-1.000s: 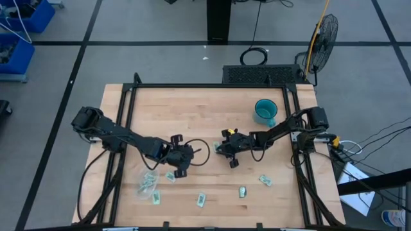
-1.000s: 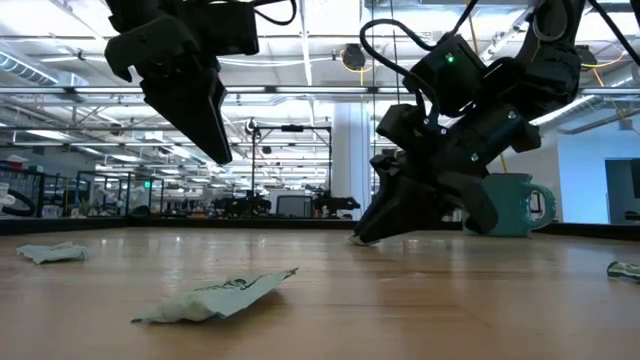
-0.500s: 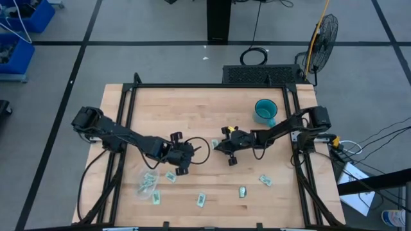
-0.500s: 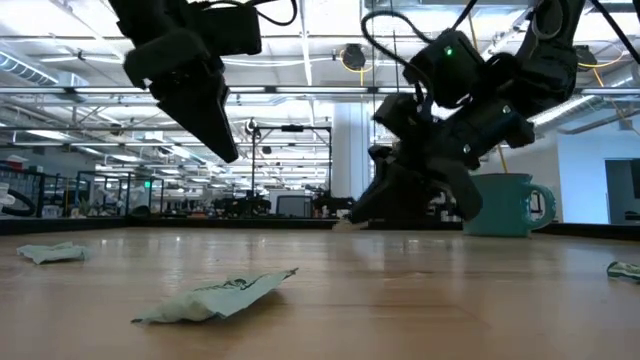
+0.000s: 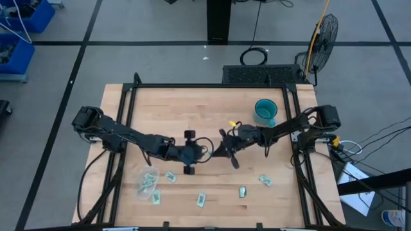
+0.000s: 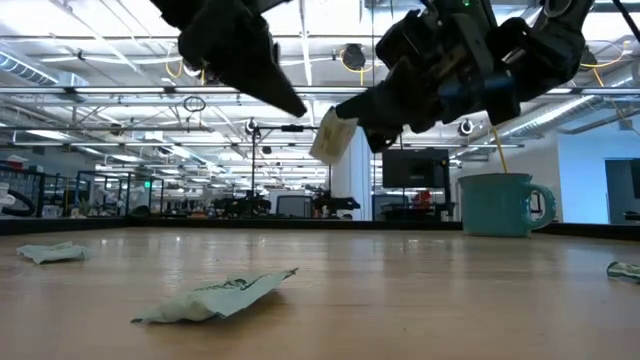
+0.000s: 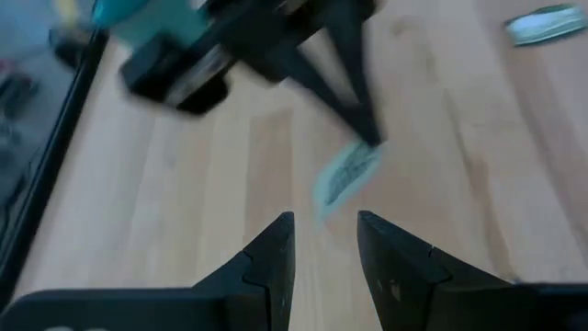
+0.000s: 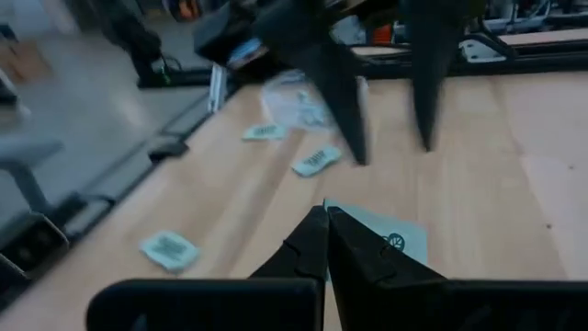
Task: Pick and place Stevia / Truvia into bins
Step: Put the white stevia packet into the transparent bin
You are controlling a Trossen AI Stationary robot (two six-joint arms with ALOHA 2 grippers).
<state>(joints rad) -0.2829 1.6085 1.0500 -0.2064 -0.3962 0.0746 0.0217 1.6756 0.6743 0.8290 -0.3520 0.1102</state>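
Observation:
This sachet's loose end (image 7: 328,192) is next for my left gripper to grab, to put it into the clear bin.
My right gripper (image 5: 221,147) is over the table's middle, shut on one pale green and white sachet (image 6: 332,135) held above the wood. My left gripper (image 5: 203,153) hangs open just to its left and touches nothing. Its fingers (image 7: 280,241) point at the held sachet (image 7: 347,175). Several more sachets lie flat near the table's near edge, among them a cluster (image 5: 149,181) and single ones (image 5: 200,200) (image 5: 243,191) (image 5: 264,181). A clear tub with sachets in it stands at the table's near left. My right gripper pinches the sachet by one edge (image 8: 354,221) between its two shut fingertips (image 6: 352,108). The fingers slant down from the table's right. The sachet is lifted clear of the table and hangs tilted below the fingertips.
A teal cup (image 5: 264,111) stands toward the table's far right, close behind my right arm. A crumpled sachet (image 6: 215,297) lies near the low camera. The wood (image 5: 192,109) on the table's far half is bare. A black frame (image 5: 128,96) borders the table.
My right gripper has risen from the table, carrying the sachet up with it; the sachet was down on the wood and now hangs clear. My left gripper has moved toward the table's right, close up to the right gripper, and has risen a little.

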